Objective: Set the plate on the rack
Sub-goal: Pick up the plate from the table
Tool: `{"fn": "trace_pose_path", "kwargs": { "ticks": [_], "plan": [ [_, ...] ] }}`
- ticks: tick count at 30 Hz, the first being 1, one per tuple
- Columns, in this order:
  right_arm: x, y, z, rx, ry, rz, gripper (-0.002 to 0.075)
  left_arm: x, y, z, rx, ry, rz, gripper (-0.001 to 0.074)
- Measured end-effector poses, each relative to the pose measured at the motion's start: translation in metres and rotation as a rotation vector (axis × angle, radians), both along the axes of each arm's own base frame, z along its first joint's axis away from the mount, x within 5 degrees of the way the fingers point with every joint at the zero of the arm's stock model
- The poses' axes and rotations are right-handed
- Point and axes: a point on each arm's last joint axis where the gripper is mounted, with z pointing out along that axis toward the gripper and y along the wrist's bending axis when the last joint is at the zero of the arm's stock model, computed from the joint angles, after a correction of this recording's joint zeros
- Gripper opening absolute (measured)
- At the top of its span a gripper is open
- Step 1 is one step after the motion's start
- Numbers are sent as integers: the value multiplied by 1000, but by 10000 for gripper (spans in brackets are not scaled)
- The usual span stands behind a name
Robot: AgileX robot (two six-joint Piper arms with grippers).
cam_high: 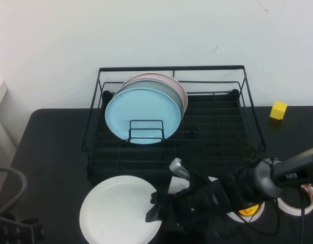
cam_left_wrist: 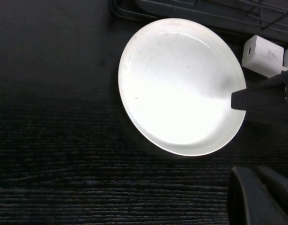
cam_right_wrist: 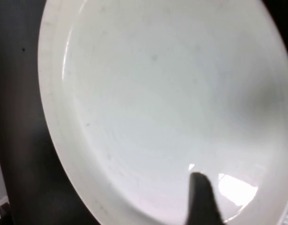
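The white plate (cam_high: pixel 118 208) needs to stand up beside the light blue one in the rack. I should grab it by its rim with my right gripper next.
The white plate (cam_high: pixel 118 208) lies flat on the black table in front of the rack (cam_high: pixel 217 132); it also shows in the left wrist view (cam_left_wrist: pixel 176 84) and fills the right wrist view (cam_right_wrist: pixel 148 93). My right gripper (cam_high: pixel 153 207) is at the plate's right rim, open, with one finger (cam_right_wrist: pixel 202 201) over the plate's inside and the other lower by the rim. It shows at the rim in the left wrist view (cam_left_wrist: pixel 237 101). My left gripper (cam_high: pixel 19 229) is parked at the front left of the table, off the plate, fingers (cam_left_wrist: pixel 256 197) together and empty.
A light blue plate (cam_high: pixel 138 114), a grey-green one and a pink plate (cam_high: pixel 169 81) stand on edge in the rack's left part behind a small wire loop (cam_high: pixel 146 129). A yellow block (cam_high: pixel 279 110) and tape rolls (cam_high: pixel 293 203) lie at the right. A white adapter (cam_left_wrist: pixel 261 55) lies by the rack.
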Motion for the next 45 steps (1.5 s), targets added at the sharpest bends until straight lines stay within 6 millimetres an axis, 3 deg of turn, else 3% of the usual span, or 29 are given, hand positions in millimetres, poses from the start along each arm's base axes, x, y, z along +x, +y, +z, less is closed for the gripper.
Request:
{"fn": "trace_pose_path", "kwargs": {
  "ticks": [11, 17, 29, 31, 38, 45],
  "plan": [
    [0, 0, -1, -11, -70, 76, 75, 0, -1, 0, -20, 2, 5, -1],
    [0, 0, 0, -13, -91, 97, 34, 0, -2, 1, -30, 4, 8, -1],
    [0, 0, -1, -21, -100, 98, 34, -1, -2, 1, -42, 13, 7, -1],
    [1, 0, -1, -24, -113, 110, 66, -1, -2, 1, -42, 13, 7, -1],
    [2, -2, -2, -45, -135, 116, 298, -1, -3, 1, -52, 16, 8, -1],
    [2, -1, -2, -45, -135, 116, 298, -1, -5, 2, -75, 11, -2, -1]
  ]
}}
